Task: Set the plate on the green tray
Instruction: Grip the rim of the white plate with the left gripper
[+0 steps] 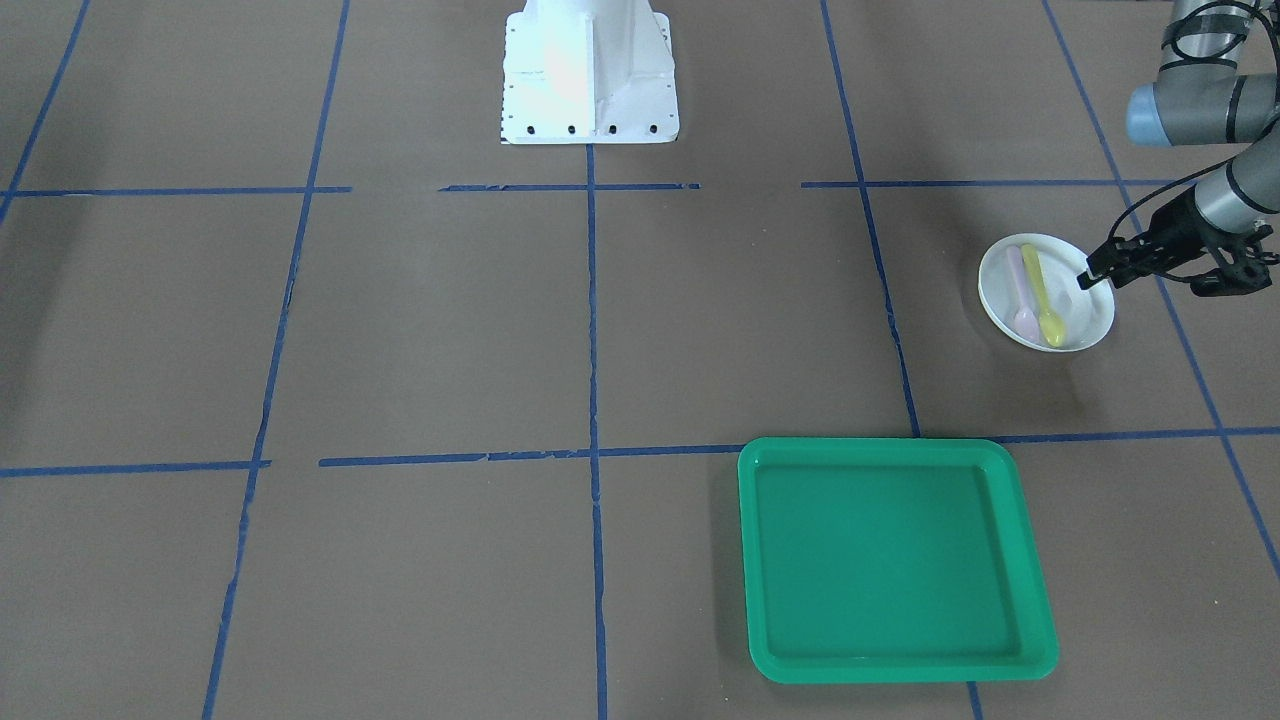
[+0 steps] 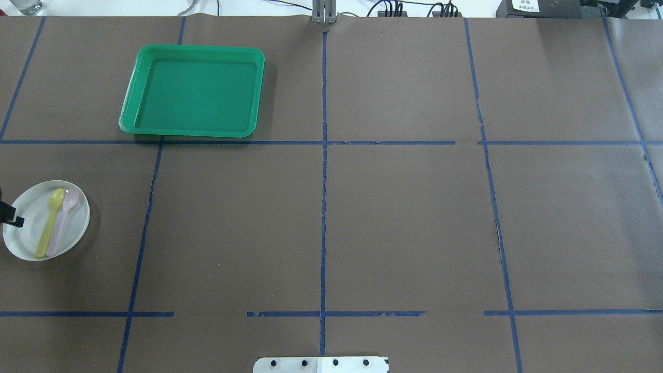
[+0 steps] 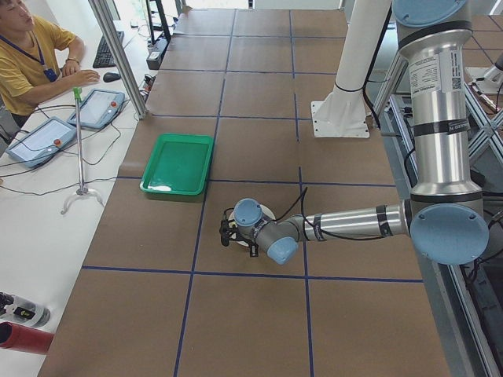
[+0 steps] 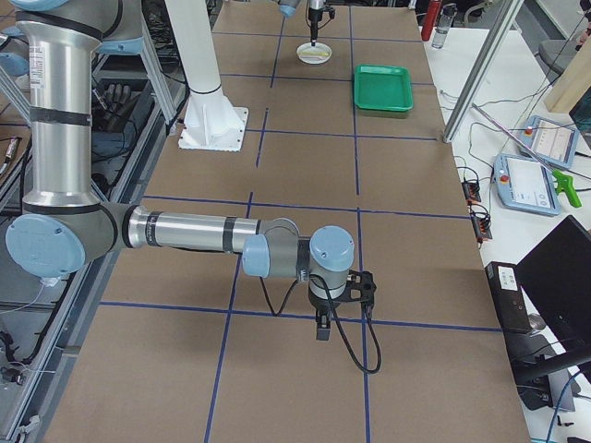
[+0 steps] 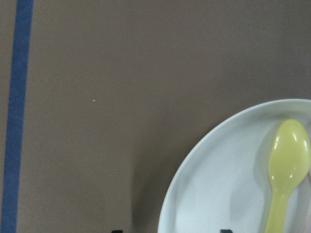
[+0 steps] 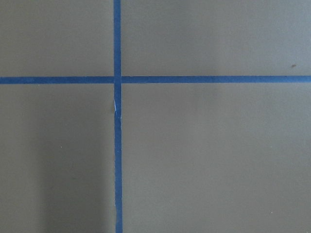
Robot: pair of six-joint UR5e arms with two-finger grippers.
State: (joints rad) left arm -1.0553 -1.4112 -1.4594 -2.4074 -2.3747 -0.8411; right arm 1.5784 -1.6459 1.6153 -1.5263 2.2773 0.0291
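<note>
I will next pinch the plate by its rim (image 5: 165, 213) with my left gripper to put the plate on the green tray, and the spoons should still stay inside.
The small white plate (image 1: 1078, 328) lies on the brown table far to my left, with a yellow spoon (image 1: 1042, 296) and a pink spoon (image 1: 1021, 292) on it. It also shows in the overhead view (image 2: 25, 239). My left gripper (image 1: 1092, 278) is low at the plate's outer rim. In the left wrist view its fingertips stand apart at the bottom edge, with the plate's rim (image 5: 167, 213) between them. The green tray (image 1: 900, 452) lies empty, apart from the plate, further out on the table (image 2: 192, 49). My right gripper (image 4: 320, 332) points down over bare table, open.
The robot's white base (image 1: 590, 75) stands at the table's middle near edge. Blue tape lines (image 2: 323, 155) divide the brown table. An operator (image 3: 27, 59) sits with tablets beyond the table's far side.
</note>
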